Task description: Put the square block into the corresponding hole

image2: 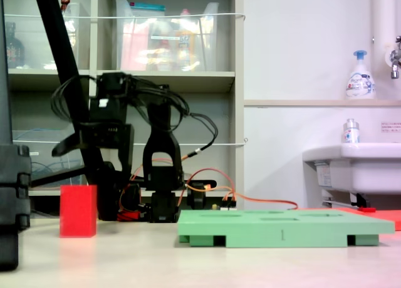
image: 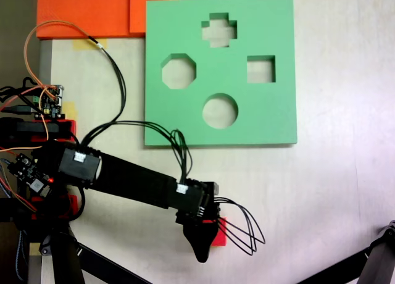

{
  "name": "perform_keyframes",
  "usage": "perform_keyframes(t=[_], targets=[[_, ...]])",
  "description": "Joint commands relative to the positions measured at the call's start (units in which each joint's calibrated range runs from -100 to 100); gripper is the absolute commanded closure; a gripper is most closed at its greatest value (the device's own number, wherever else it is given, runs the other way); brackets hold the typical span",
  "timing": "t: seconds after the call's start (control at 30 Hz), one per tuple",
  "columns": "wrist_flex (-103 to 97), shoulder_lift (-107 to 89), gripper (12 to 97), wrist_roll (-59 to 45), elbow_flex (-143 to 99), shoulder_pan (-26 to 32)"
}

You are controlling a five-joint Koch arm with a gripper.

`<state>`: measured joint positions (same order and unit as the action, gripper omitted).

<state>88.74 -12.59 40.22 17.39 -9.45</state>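
Note:
I should next grab the red square block's sides to fit it into the square hole.
The square block, a small red cube, stands on the table left of the green board. In a fixed view from above, only its red edge shows beside the black gripper, well below the board. The gripper hangs just over the block, one jaw splayed out away from the board, so it looks open and holds nothing. The square hole is on the board's right side, next to a cross, an octagon and a round cutout.
Orange foam slabs lie at the board's top left corner. A circuit board and loose wires sit by the arm's base at the left edge. Black tripod legs cross the bottom corners. A shelf and a sink stand behind the table.

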Motion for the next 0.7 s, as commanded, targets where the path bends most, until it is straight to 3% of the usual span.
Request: perform_keyframes(t=[0.0,0.67], targets=[[2.01,1.41,13.1,-1.03,4.44,-0.24],[1.72,17.33,13.4,-2.54,5.74,-1.07]])
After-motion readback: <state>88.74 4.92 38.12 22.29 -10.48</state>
